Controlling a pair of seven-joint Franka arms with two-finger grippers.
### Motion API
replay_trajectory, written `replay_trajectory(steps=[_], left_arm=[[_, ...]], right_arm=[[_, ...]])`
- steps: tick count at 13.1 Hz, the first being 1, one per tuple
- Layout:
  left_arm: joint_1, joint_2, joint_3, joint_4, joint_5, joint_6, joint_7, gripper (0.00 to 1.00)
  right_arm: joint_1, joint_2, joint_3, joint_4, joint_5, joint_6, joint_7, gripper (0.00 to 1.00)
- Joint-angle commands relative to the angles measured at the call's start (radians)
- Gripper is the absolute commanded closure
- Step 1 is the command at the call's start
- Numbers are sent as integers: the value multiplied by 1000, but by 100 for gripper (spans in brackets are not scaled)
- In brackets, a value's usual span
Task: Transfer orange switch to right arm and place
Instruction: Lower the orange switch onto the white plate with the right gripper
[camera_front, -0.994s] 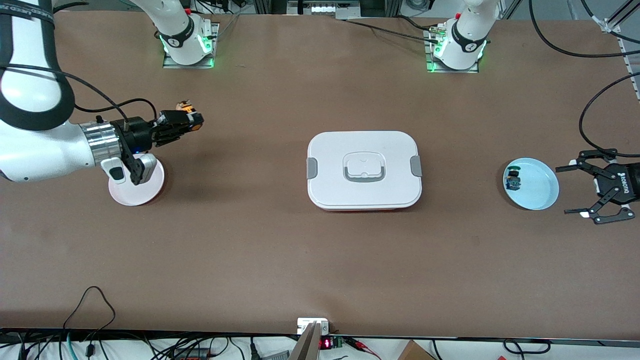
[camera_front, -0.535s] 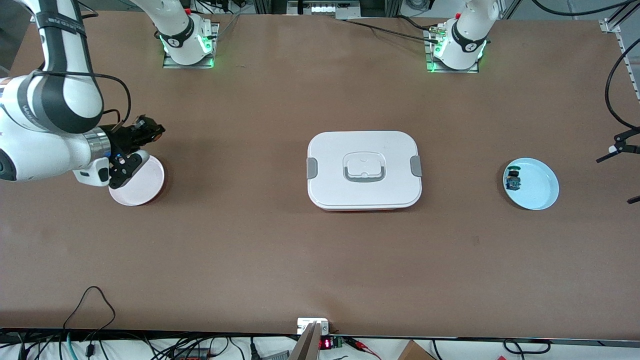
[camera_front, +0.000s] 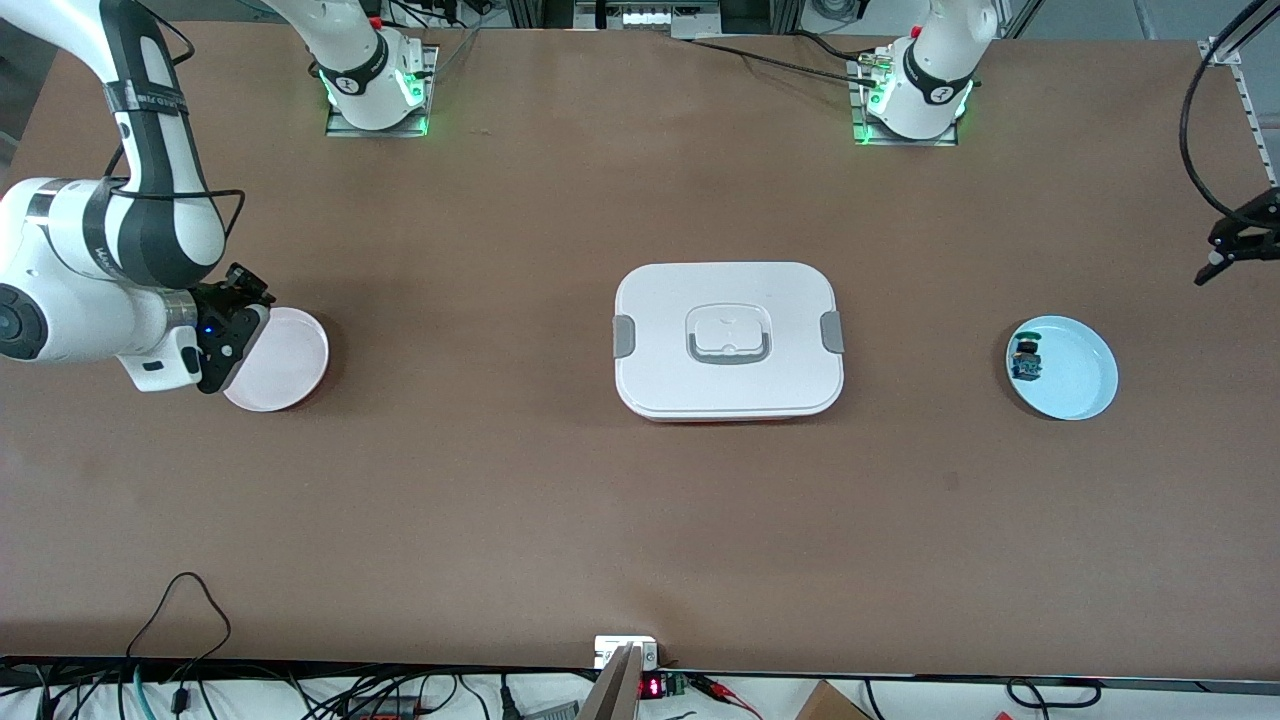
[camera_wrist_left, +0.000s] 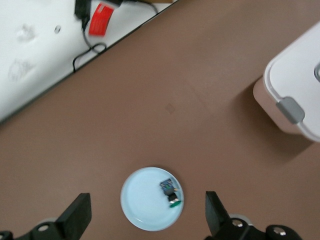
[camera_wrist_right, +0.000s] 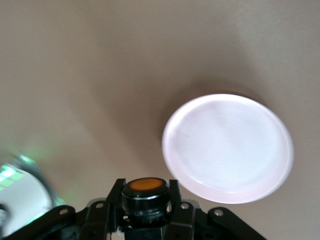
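Observation:
The orange switch is hanging short of the pink plate, so my right gripper needs to lower it about 16 cm and move it about 4 cm across, over the plate, before letting it go.
The orange switch, a stubby black cylinder with an orange cap, sits clamped between the slim black fingers of my right gripper. In the front view that gripper hangs over the edge of a pale pink plate at the right arm's end of the table, and the switch itself is hidden there. The plate lies bare. My left gripper is open and holds nothing, high above a light blue plate. It shows at the table's edge in the front view.
A small switch with a green cap and blue body lies on the light blue plate. A white lidded box with grey clips stands mid-table. Cables trail along the table edge nearest the front camera.
My right arm has swung back toward its end of the table, carrying the switch to the pink plate's edge. My left gripper has drawn up and away from the blue plate.

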Motion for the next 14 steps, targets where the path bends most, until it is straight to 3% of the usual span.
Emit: replay_trajectory(steps=[1, 5, 9, 14], left_arm=[[-26, -60, 15, -93, 26, -17, -240, 0], [-53, -55, -30, -79, 26, -163, -685, 0], [-53, -57, -92, -55, 125, -175, -693, 0], [-50, -52, -103, -20, 162, -184, -686, 0]], right_arm=[[-25, -26, 17, -78, -71, 157, -133, 90], [-40, -14, 17, -173, -73, 356, -259, 90], [-43, -9, 17, -285, -73, 574, -415, 89], [-59, 23, 17, -343, -73, 692, -477, 87]])
